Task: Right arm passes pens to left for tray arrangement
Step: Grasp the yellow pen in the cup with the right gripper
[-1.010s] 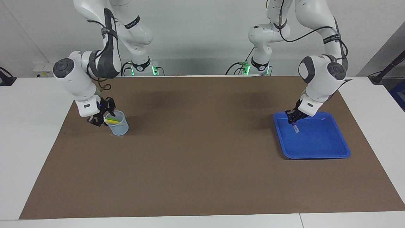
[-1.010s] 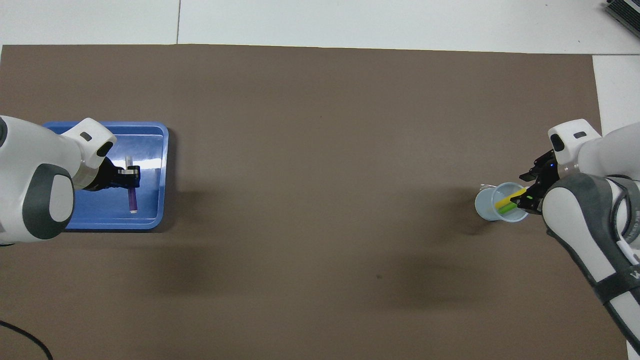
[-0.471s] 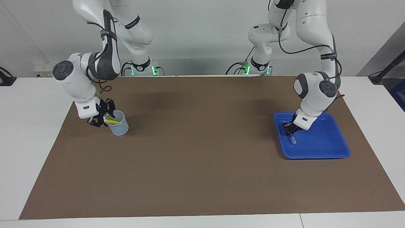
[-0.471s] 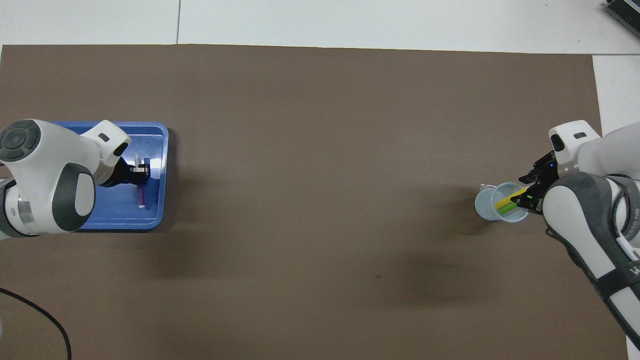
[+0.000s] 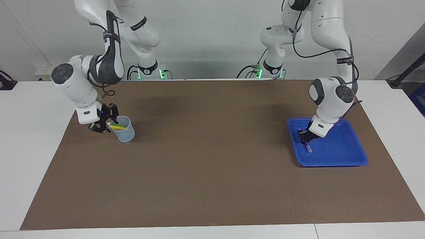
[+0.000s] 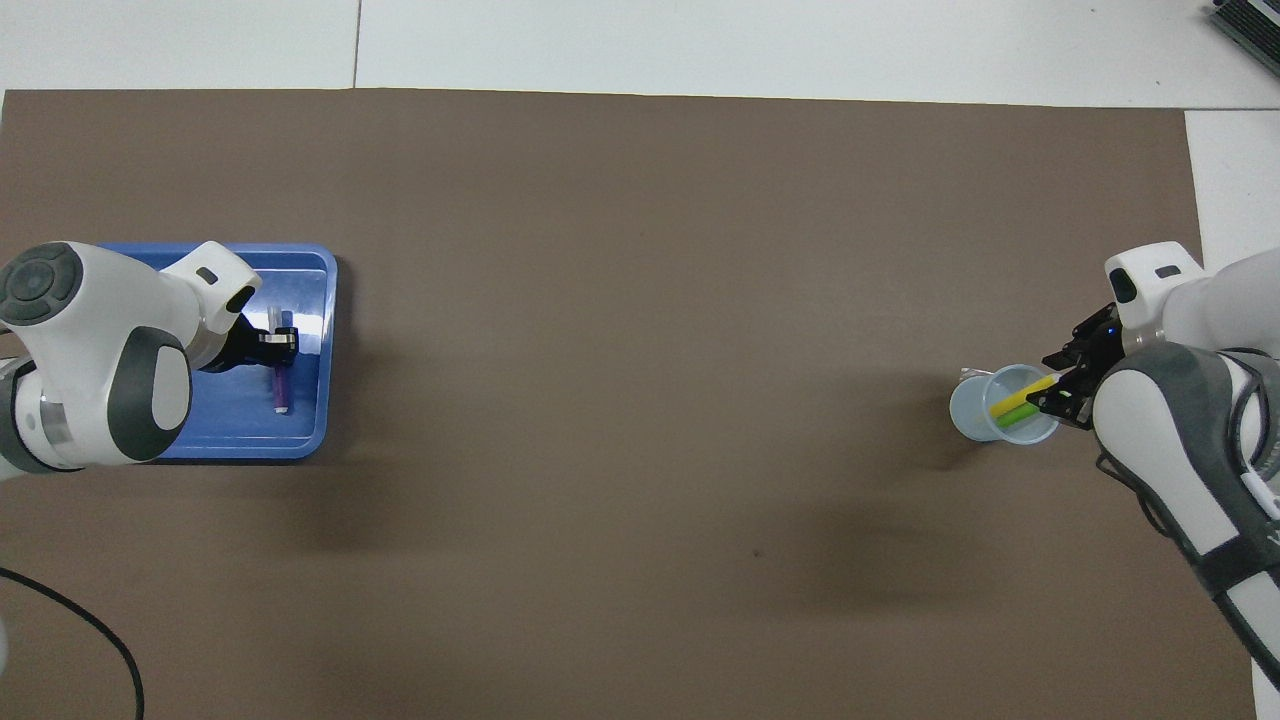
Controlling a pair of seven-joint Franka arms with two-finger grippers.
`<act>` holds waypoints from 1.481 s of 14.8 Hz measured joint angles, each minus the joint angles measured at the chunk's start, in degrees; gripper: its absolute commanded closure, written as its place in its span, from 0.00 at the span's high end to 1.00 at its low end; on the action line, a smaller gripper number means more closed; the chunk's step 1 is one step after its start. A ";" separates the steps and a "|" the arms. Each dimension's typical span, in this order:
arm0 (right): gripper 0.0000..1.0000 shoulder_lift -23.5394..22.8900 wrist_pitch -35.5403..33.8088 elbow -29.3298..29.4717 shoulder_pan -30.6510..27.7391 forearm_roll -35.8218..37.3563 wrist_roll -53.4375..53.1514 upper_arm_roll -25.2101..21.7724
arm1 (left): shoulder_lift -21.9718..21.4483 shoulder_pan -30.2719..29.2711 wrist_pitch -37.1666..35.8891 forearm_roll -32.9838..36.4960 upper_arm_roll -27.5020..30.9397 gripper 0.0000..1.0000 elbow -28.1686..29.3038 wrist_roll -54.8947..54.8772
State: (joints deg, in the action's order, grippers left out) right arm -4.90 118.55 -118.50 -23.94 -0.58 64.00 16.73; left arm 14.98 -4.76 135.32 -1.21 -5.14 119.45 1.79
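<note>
The right gripper grabs the yellow pen by its upper end next, to pass it for tray (image 6: 252, 414) arrangement.
The blue tray (image 5: 342, 154) lies toward the left arm's end of the table, also in the overhead view (image 6: 305, 445). My left gripper (image 5: 303, 138) (image 6: 276, 345) is low inside it, shut on the purple pen (image 5: 308, 146) (image 6: 282, 385), whose free end slants down to the tray floor. My right gripper (image 5: 104, 122) (image 6: 1062, 385), with the blue wrist light, is open at the rim of a pale blue cup (image 5: 126, 134) (image 6: 975, 415). The cup holds the yellow pen (image 5: 118, 125) (image 6: 1022, 397) and the green pen (image 5: 117, 127) (image 6: 1016, 416). Their upper ends lie between the right fingers.
A brown mat (image 5: 212, 166) covers most of the white table. The cup stands toward the right arm's end. A black cable (image 6: 90, 640) hangs in the air from the left arm.
The left gripper has come down into the tray with the purple pen and shifted toward the table's middle. The right gripper has edged slightly outward at the cup's rim.
</note>
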 measured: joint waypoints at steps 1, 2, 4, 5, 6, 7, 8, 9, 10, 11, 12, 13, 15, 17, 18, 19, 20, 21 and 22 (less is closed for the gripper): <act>0.48 0.00 -0.32 0.03 0.07 0.00 -1.42 0.06 | 0.00 -0.01 0.00 0.00 0.00 0.50 0.00 -0.03; 0.47 0.00 -0.41 0.09 0.19 0.00 -2.57 0.15 | 0.03 -0.03 0.00 0.00 0.00 0.53 0.00 -0.06; 0.35 0.00 -0.47 0.12 0.32 0.00 -3.37 0.25 | 0.18 -0.06 0.00 0.00 0.00 0.53 0.00 -0.07; 0.27 0.00 -0.48 0.13 0.31 0.00 -3.51 0.25 | 0.18 -0.06 0.00 0.00 -0.01 0.55 -0.01 -0.09; 0.22 0.00 -0.49 0.14 0.30 0.00 -3.54 0.24 | 0.18 -0.06 -0.03 0.00 -0.03 0.62 -0.02 -0.09; 0.21 0.00 -0.49 0.17 0.30 0.00 -3.56 0.24 | 0.18 -0.06 -0.07 0.00 -0.03 0.63 -0.04 -0.09; 0.21 0.07 -0.64 0.40 0.28 0.00 -3.59 0.22 | 0.18 -0.07 -0.14 0.00 -0.03 0.64 -0.10 -0.09; 0.17 0.26 -1.24 0.86 0.24 0.00 -3.59 0.19 | 0.19 -0.09 -0.39 0.00 -0.03 0.66 -0.28 -0.09; 0.09 0.34 -1.54 0.99 0.27 0.00 -3.59 0.22 | 0.19 -0.12 -1.24 0.00 -0.02 0.74 -0.74 -0.09; 0.01 0.34 -1.57 0.99 0.27 0.00 -3.59 0.23 | 0.19 -0.19 -2.79 0.00 -0.02 0.76 -1.65 -0.09; 0.00 0.39 -1.76 1.05 0.27 0.00 -3.59 0.23 | 0.19 -0.25 -4.98 -0.01 -0.01 0.79 -3.14 -0.09; 0.00 0.40 -1.77 1.05 0.27 0.00 -3.59 0.23 | 0.18 -0.28 -7.48 -0.01 0.00 0.80 -5.02 -0.08; 0.00 0.39 -1.91 1.12 0.27 -0.03 -3.59 0.23 | 0.17 -0.29 -12.19 -0.06 -0.01 0.83 -9.22 -0.03; 0.00 0.33 -3.64 1.85 0.33 -1.45 -4.11 0.26 | 0.17 -0.28 -14.16 -0.28 -0.12 0.88 -11.88 -0.01; 0.00 0.27 -5.35 2.67 0.36 -3.40 -4.80 0.37 | 0.16 -0.26 -14.59 -0.51 -0.29 0.92 -12.74 0.02; 0.00 0.26 -7.01 3.72 0.37 -5.19 -5.57 0.55 | 0.13 -0.23 -14.94 -1.01 -0.53 0.95 -13.37 0.08; 0.00 0.28 -8.81 5.09 0.38 -6.31 -6.28 0.75 | -0.02 -0.20 -15.61 -1.75 -0.71 0.99 -13.88 0.32; 0.00 0.30 -10.99 6.79 0.41 -6.97 -6.85 0.89 | -0.30 -0.20 -16.73 -2.76 -0.83 1.00 -14.34 0.70; 0.00 0.34 -13.12 8.53 0.42 -7.18 -7.32 0.99 | -0.74 -0.19 -18.21 -3.58 -0.93 1.00 -14.81 1.39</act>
State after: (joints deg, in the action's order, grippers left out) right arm -4.56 105.43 -109.97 -23.52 -7.76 56.68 17.73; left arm 14.24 -4.95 117.11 -4.78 -6.07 104.65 3.18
